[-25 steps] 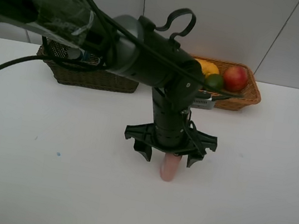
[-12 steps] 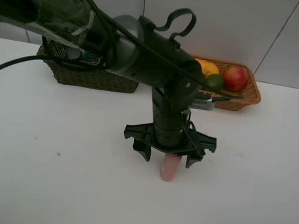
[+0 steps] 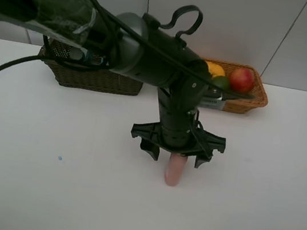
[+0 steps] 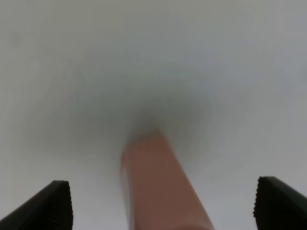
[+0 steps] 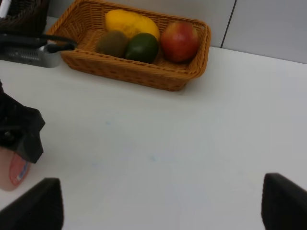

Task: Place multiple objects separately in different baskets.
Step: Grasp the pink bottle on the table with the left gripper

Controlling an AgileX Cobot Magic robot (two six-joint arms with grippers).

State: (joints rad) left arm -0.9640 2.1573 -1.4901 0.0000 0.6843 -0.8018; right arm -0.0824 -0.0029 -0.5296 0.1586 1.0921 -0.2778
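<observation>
The left gripper's two fingers reach down around the upper part of the pink spray bottle, so the gripper needs to close on the bottle now.
A pink spray bottle (image 3: 173,172) lies on the white table near the middle. My left gripper (image 3: 176,155) hangs right over it, open, one finger on each side; the left wrist view shows the bottle (image 4: 158,187) between the wide-apart fingertips (image 4: 56,206). The orange-tan basket (image 3: 250,103) at the back right holds a yellow mango (image 5: 132,23), brown kiwi (image 5: 112,43), green avocado (image 5: 142,47) and red pomegranate (image 5: 180,41). The dark brown basket (image 3: 89,79) stands at the back left, partly hidden by the arm. My right gripper (image 5: 163,206) is open over bare table, holding nothing.
The left arm (image 3: 145,56) and its cable stretch from the upper left across the dark basket to the table's middle. A grey camera (image 5: 29,53) with a cable sits on the left arm. A wall runs behind the table.
The left gripper has shifted slightly right over the pink bottle, staying open. The bottle and the baskets have not moved.
</observation>
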